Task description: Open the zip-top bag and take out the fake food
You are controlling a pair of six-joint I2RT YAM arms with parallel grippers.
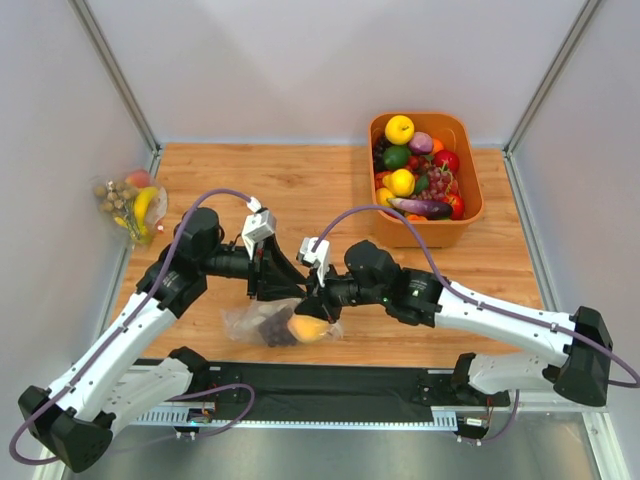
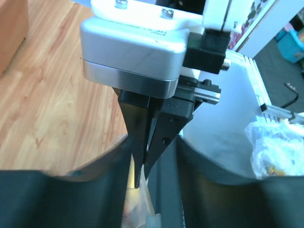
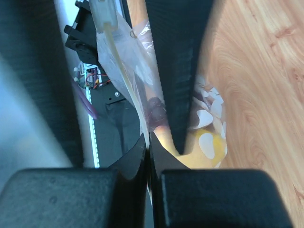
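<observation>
My left gripper will next grab the zip-top bag's top edge (image 2: 148, 195) at the zip strip (image 2: 148, 198). The rest of the zip strip will stay free for opening.
The zip-top bag (image 1: 262, 322) lies on the wood near the table's front edge, between both grippers. Through the film I see the round orange-yellow fruit (image 1: 310, 328) and the dark grapes (image 1: 273, 325); I cannot pick out the small yellow fruit. My right gripper (image 1: 322, 300) is shut on the zip strip at the bag's top edge, as the right wrist view (image 3: 148, 140) shows, with the spotted bag (image 3: 121, 52), the fruit (image 3: 209, 152) and the grapes (image 3: 156, 107) beyond. My left gripper (image 1: 268, 293) stands open, its fingers (image 3: 178, 71) straddling the bag's top edge (image 2: 137, 204) and the right fingertips.
An orange bin (image 1: 470, 215) full of plastic fruit and vegetables stands at the back right. Another clear bag (image 1: 132, 205) with banana, peach and nuts lies against the left wall. A black mat (image 1: 330, 385) runs along the front edge in front of the bag.
</observation>
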